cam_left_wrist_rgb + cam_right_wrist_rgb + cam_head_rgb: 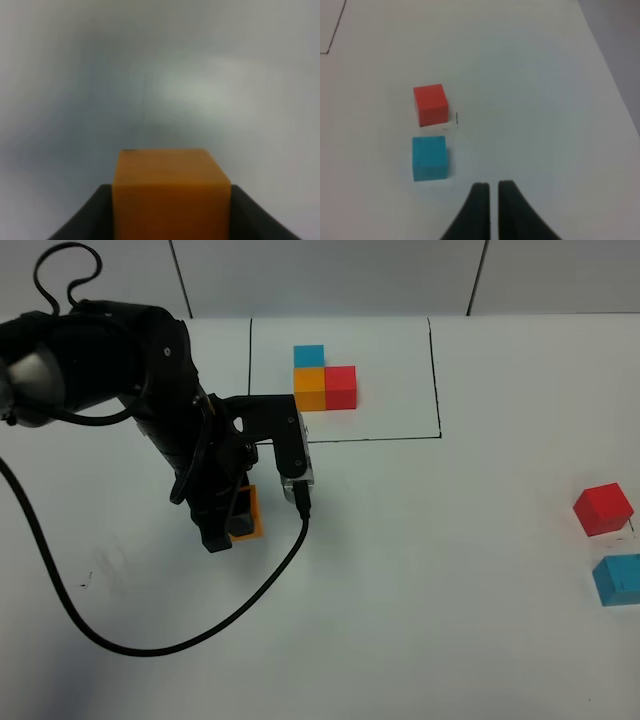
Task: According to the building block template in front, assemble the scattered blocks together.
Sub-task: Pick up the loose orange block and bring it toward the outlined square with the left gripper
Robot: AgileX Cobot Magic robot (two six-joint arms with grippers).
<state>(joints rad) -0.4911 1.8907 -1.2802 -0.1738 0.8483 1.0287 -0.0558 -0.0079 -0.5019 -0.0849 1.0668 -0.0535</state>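
Note:
The left gripper needs to keep hold of the orange cube (254,512), because the cube's lower edge is still above the white tabletop. It should first lower the cube about 6 cm and move it about 3 cm across, toward the loose red cube, and only then let go.
The building block template (325,380) is a blue, orange and red L inside a thin black drawn rectangle at the back centre. My left gripper (238,518) is shut on the orange cube (254,512), just over the table in front of and left of the frame. In the left wrist view the orange cube (170,192) sits between the dark fingers (92,217). The red cube (603,510) and light blue cube (617,578) lie close together at the far right. The right wrist view shows the red cube (430,104) and blue cube (429,157) ahead of my right gripper (490,189), which is shut and empty.
The left arm's black cable (150,645) loops over the table at the front left. The drawn frame's line (370,438) runs just behind the left gripper. The table's right edge (615,85) lies well to the right of the red and blue cubes.

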